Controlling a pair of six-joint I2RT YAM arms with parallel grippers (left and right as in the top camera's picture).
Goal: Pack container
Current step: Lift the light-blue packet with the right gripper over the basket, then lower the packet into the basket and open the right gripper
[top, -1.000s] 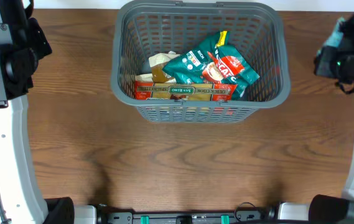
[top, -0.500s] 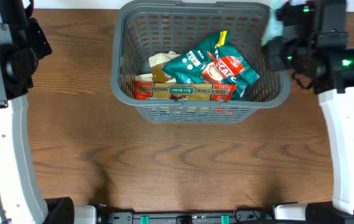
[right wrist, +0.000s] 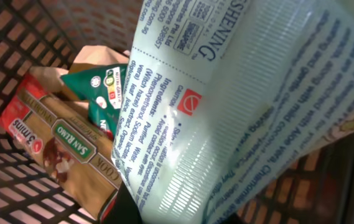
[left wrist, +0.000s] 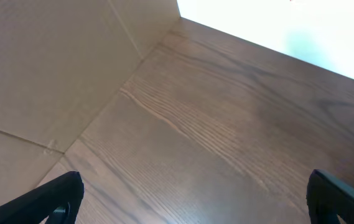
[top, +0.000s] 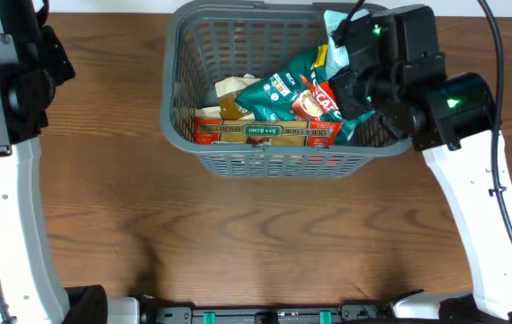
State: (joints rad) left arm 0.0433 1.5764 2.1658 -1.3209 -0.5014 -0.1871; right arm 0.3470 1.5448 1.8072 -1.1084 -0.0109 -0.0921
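The wipes packet's lower end (top: 336, 59) hangs inside the container's rim, just over the green packet (top: 282, 90), so it is time for my right gripper to release the wipes packet.
The dark grey lattice container (top: 238, 164) stands at the far middle of the table. It holds a San Remo box (top: 264, 132), green and red packets (top: 305, 94) and a beige packet (top: 231, 90). My right gripper (top: 350, 63) hangs over the container's right side, shut on a pale mint wipes packet (top: 335, 43). That packet fills the right wrist view (right wrist: 245, 106), with the San Remo box (right wrist: 58, 146) below it. My left gripper (left wrist: 192, 205) is open and empty over bare table at the far left.
A cardboard wall (left wrist: 52, 68) stands beside the left gripper at the table's left edge. Bare wooden tabletop (top: 256, 234) stretches in front of the container. The white arm links run down both sides of the overhead view.
My right arm has swung from the far right edge leftward over the container's right rim, carrying the mint packet. The left arm has not moved.
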